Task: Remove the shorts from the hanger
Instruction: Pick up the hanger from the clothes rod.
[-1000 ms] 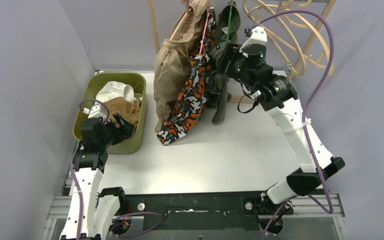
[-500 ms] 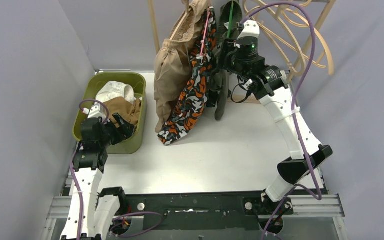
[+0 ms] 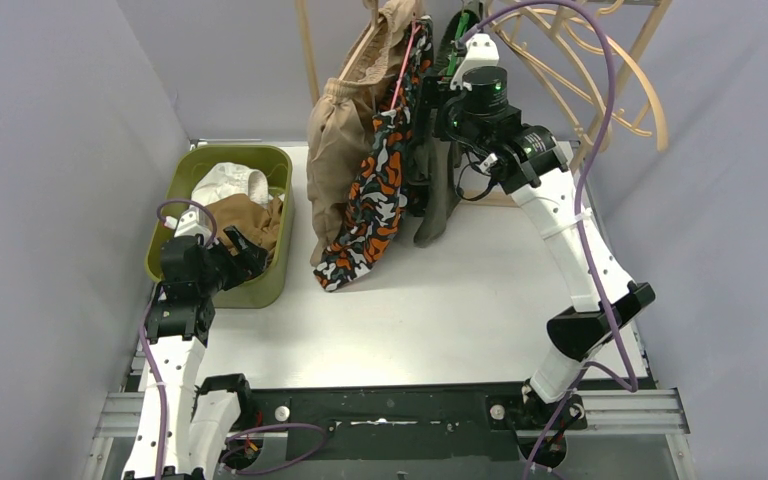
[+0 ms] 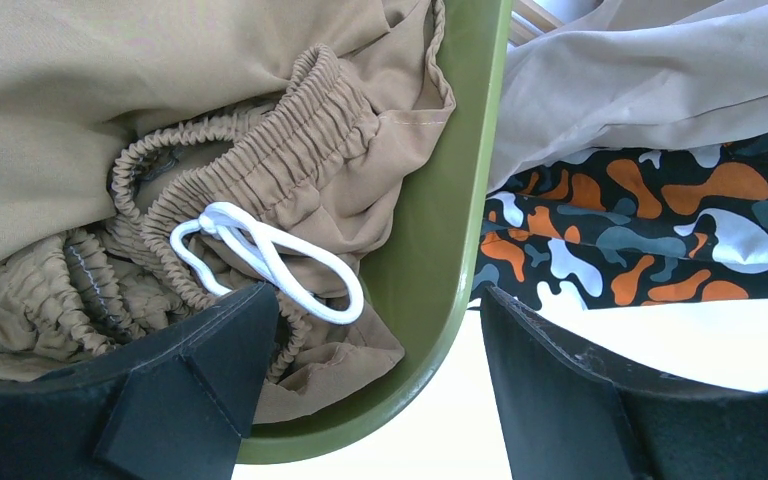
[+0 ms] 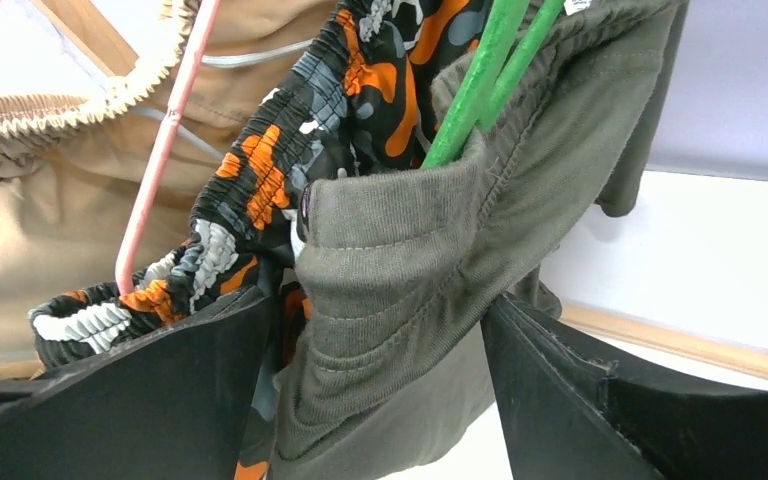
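My right gripper is to grab the olive waistband's gathered end (image 3: 445,78) (image 5: 388,278) next, just past the green hanger's tip. That lets me take the shorts off the rod with the hanger still inside them.
Three pairs of shorts hang on the rack: beige (image 3: 338,150), camouflage (image 3: 375,200) on a pink hanger (image 5: 165,150), and dark olive (image 3: 435,205) on a green hanger (image 5: 480,70). My right gripper (image 3: 438,105) is high up at the olive waistband (image 5: 410,260). It is open, its jaws on either side of the gathered cloth, the right finger touching it. The white shorts (image 3: 225,182) and brown shorts (image 3: 250,215) lie in the green basket (image 3: 260,290). My left gripper (image 4: 380,390) is open and empty over the basket's right rim (image 4: 460,230), above the brown shorts (image 4: 260,150).
A wooden rack with curved hoops (image 3: 600,70) stands at the back right behind the right arm. The hanging shorts reach down to the white table (image 3: 440,300). Grey walls close in on both sides. A white drawstring (image 4: 270,260) lies on the brown shorts.
My right arm has moved left, bringing its gripper to the olive shorts' waistband. The hanging shorts have swung slightly left. The left arm has not moved.
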Robot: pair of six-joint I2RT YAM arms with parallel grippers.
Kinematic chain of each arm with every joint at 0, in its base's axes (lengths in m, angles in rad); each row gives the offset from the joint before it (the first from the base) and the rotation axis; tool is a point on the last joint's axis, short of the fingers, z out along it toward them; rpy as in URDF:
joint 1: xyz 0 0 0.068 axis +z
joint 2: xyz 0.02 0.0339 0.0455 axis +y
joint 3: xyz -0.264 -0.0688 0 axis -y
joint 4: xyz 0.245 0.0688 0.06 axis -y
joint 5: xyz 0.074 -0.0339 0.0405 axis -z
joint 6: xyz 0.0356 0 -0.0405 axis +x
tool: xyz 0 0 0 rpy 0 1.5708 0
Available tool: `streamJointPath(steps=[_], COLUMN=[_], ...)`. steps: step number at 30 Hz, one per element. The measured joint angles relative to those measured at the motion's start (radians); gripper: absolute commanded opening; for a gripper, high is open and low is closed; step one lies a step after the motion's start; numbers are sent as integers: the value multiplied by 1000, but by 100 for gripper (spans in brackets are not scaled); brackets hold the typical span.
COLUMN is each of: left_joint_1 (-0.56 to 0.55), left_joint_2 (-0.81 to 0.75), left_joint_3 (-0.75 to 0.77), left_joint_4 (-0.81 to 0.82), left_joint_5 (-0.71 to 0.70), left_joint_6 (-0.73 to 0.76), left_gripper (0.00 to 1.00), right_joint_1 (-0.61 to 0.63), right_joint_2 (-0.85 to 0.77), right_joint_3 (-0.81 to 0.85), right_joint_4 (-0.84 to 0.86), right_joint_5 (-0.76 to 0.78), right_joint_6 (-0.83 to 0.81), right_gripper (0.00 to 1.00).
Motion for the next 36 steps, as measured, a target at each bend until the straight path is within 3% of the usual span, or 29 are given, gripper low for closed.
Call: streamJointPath(steps=[7, 12, 17, 26, 36], left_joint_1=[0, 0, 0, 1, 1], left_joint_2=[1, 3, 3, 5, 5], left_joint_3=[0, 0, 0, 0, 0], left_joint_4=[1, 2, 2, 3, 4], left_joint_5=[2, 5, 9, 12, 16], left_joint_6=[1, 2, 2, 2, 2], left_gripper=[74, 74, 74, 74, 74], right_joint_1=[0, 0, -4, -33, -40], right_joint_2=[29, 66, 28, -174, -270], right_joint_3=[19, 25, -65, -318, -421], right_joint_4=[-12, -28, 32, 201, 326], right_joint_5=[59, 144, 204, 248, 250], right_joint_6=[-2, -12, -54, -206, -298], right_gripper=[53, 23, 1, 0, 0])
